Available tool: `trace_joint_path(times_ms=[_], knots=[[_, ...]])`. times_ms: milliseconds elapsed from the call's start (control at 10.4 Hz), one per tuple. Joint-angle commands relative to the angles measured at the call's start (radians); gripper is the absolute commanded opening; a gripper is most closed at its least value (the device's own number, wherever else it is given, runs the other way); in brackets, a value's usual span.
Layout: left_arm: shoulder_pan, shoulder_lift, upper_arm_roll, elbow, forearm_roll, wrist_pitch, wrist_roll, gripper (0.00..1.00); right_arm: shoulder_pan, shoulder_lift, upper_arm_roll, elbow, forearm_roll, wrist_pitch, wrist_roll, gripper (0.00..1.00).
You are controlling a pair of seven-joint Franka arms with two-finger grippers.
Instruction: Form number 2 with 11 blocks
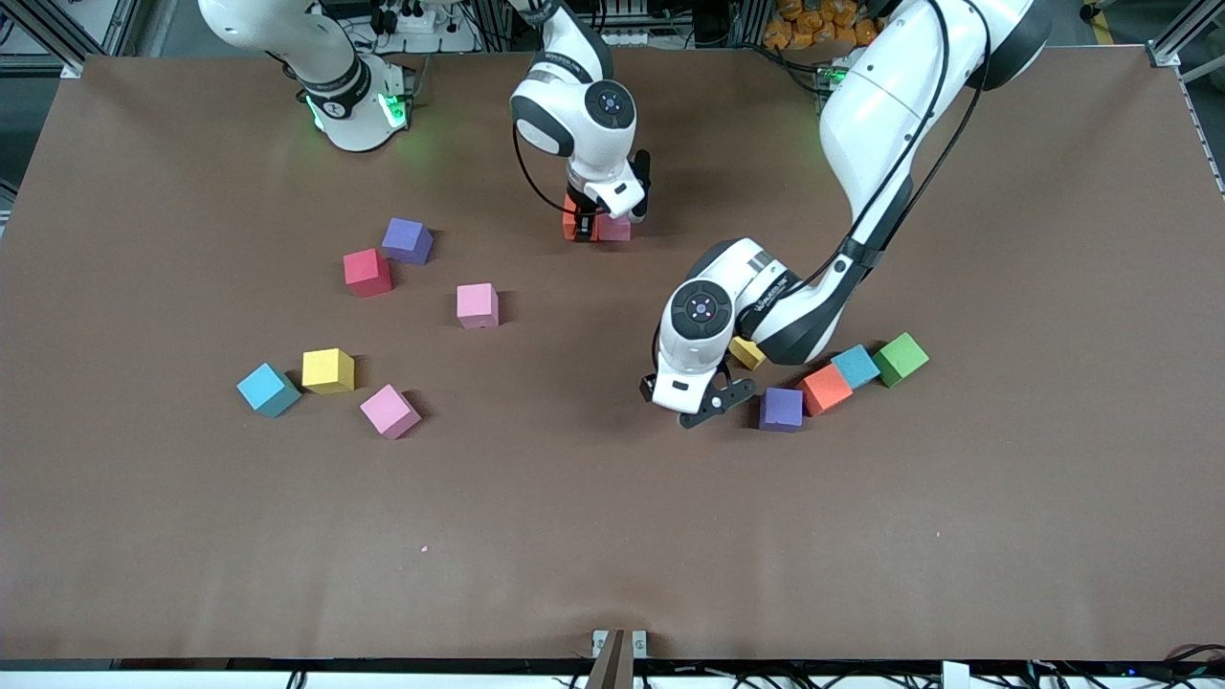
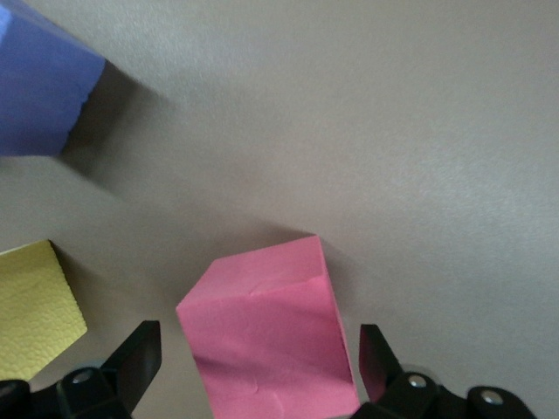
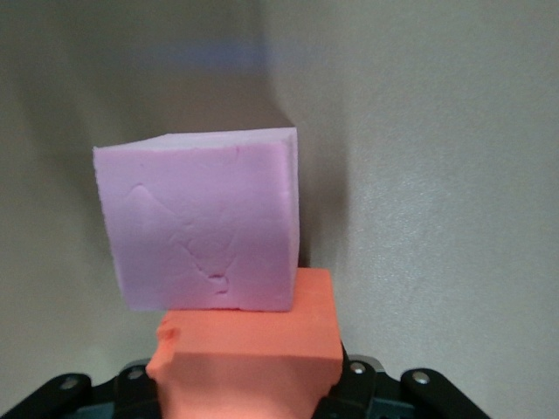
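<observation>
Next, my left gripper grabs the pink block by its opposite sides to extend the number 2 beside the light purple block.
My right gripper (image 1: pixel 586 226) (image 3: pixel 244 388) is shut on an orange block (image 1: pixel 574 222) (image 3: pixel 249 349), down at the table near the robots' bases. The orange block touches a pink block (image 1: pixel 615 228) (image 3: pixel 205 223). My left gripper (image 1: pixel 706 407) (image 2: pixel 258 353) is open and low at the table, its fingers either side of another pink block (image 2: pixel 262 336) with a gap on each side. The hand hides that block in the front view. Beside it lie a yellow block (image 1: pixel 746 352) (image 2: pixel 35 305) and a purple block (image 1: pixel 781 409) (image 2: pixel 39 87). The number 2 is not in view.
Toward the right arm's end lie purple (image 1: pixel 408 240), red (image 1: pixel 367 272), pink (image 1: pixel 477 305), yellow (image 1: pixel 327 370), light blue (image 1: pixel 268 389) and pink (image 1: pixel 389 411) blocks. Next to the left arm lie orange (image 1: pixel 826 389), light blue (image 1: pixel 856 366) and green (image 1: pixel 901 359) cubes.
</observation>
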Motion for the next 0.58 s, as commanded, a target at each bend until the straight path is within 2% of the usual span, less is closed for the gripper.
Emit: trace_joint_path(times_ms=[0, 96, 192, 289, 481], knots=[[-0.017, 0.016, 0.017, 0.029, -0.020, -0.015, -0.012, 0.82, 0.026, 0.021, -0.007, 0.018, -0.017, -0.005, 0.044, 0.30], [-0.015, 0.012, 0.020, 0.029, -0.024, -0.016, -0.012, 0.55, 0.026, 0.024, -0.007, 0.018, -0.017, -0.007, 0.044, 0.30], [-0.004, -0.006, 0.021, 0.029, -0.061, -0.022, -0.012, 0.44, 0.030, 0.029, -0.007, 0.018, -0.017, -0.005, 0.049, 0.30], [0.003, -0.032, 0.021, 0.023, -0.081, -0.071, -0.010, 0.40, 0.043, 0.038, -0.007, 0.020, -0.017, 0.001, 0.069, 0.30], [0.019, -0.088, 0.020, 0.006, -0.084, -0.160, -0.010, 0.40, 0.053, 0.053, -0.007, 0.018, -0.017, 0.026, 0.075, 0.33]])
